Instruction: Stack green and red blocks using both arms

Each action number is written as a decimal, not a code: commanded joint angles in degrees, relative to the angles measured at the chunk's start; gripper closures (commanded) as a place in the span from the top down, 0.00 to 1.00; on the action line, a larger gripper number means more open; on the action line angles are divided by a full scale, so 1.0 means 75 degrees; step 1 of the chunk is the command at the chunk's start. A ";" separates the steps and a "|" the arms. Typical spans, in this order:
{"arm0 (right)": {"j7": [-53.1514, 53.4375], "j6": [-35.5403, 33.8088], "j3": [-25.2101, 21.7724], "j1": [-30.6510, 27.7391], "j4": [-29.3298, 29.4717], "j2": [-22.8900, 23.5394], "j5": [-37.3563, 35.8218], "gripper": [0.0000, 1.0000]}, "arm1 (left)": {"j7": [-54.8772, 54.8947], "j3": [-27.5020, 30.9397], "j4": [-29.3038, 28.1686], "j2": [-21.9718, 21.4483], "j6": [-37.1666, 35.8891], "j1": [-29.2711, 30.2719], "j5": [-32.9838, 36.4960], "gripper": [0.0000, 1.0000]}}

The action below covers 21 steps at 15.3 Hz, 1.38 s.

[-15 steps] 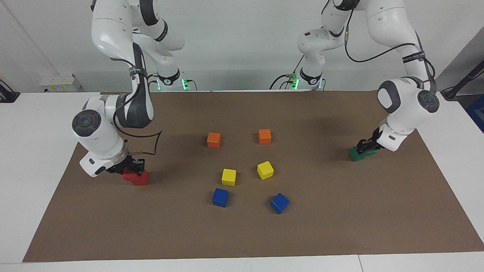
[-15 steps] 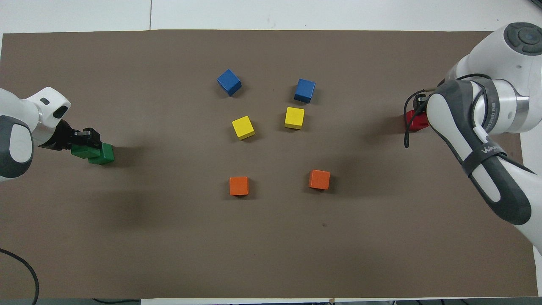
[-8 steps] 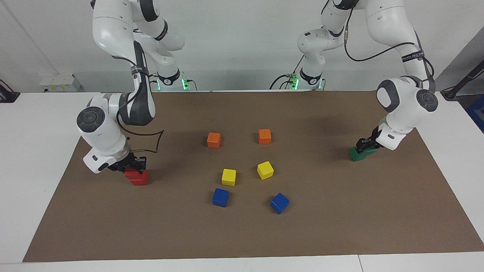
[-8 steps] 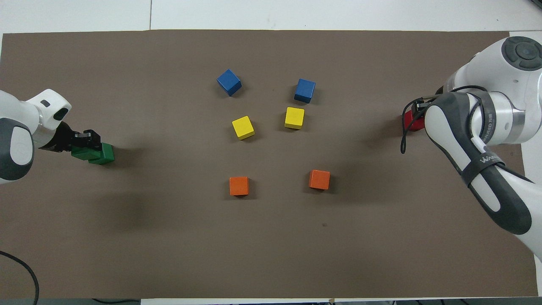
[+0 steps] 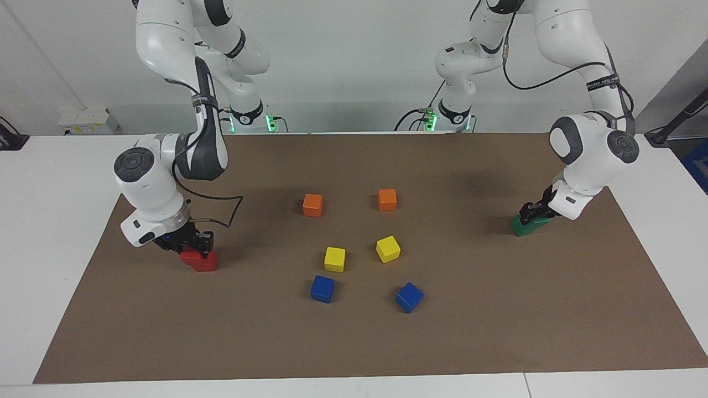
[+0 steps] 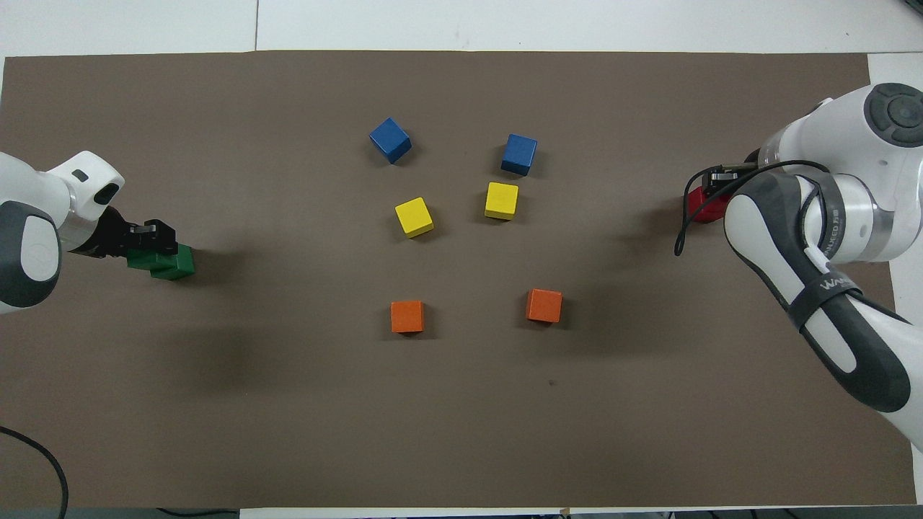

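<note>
The held red block rests on the lower red block and would remain there, so it is now time for my right gripper to release it.
My right gripper (image 5: pixel 194 246) is low at the right arm's end of the mat, shut on a red block (image 5: pixel 189 255) that rests askew on the second red block (image 5: pixel 206 263). In the overhead view the red blocks (image 6: pixel 703 207) are partly hidden by that arm. My left gripper (image 5: pixel 532 214) is low at the left arm's end, shut on a green block (image 5: pixel 539 222) lying off-centre on the second green block (image 5: pixel 519 226). The overhead view shows the left gripper (image 6: pixel 148 238), the upper green block (image 6: pixel 144 259) and the lower one (image 6: pixel 180 264).
Mid-mat on the brown mat (image 5: pixel 498 309) lie two orange cubes (image 5: pixel 312 205) (image 5: pixel 387 199), two yellow cubes (image 5: pixel 334 259) (image 5: pixel 388 249) and, farthest from the robots, two blue cubes (image 5: pixel 322 289) (image 5: pixel 409 297). White table surrounds the mat.
The right arm's wrist has swung slightly toward the robots while its gripper stayed on the red block. The left arm has shifted only slightly. The upper green block has moved slightly toward the mat's middle.
</note>
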 commanded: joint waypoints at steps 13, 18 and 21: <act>0.0322 -0.2689 0.0218 0.0128 0.1379 -0.0438 -0.0051 1.00 | 0.0141 -0.0042 0.2607 -0.1262 -0.3855 -0.0223 -0.0043 1.00; -0.0217 -0.4075 0.0605 0.0116 0.1747 -0.1807 -0.0028 1.00 | 0.0071 0.0516 0.2841 -0.1581 -0.4197 -0.1309 0.0122 1.00; -0.0217 -0.4581 0.0711 0.0116 0.1735 -0.2418 0.0066 1.00 | -0.0022 0.0801 0.2993 -0.1557 -0.4278 -0.1583 0.0040 1.00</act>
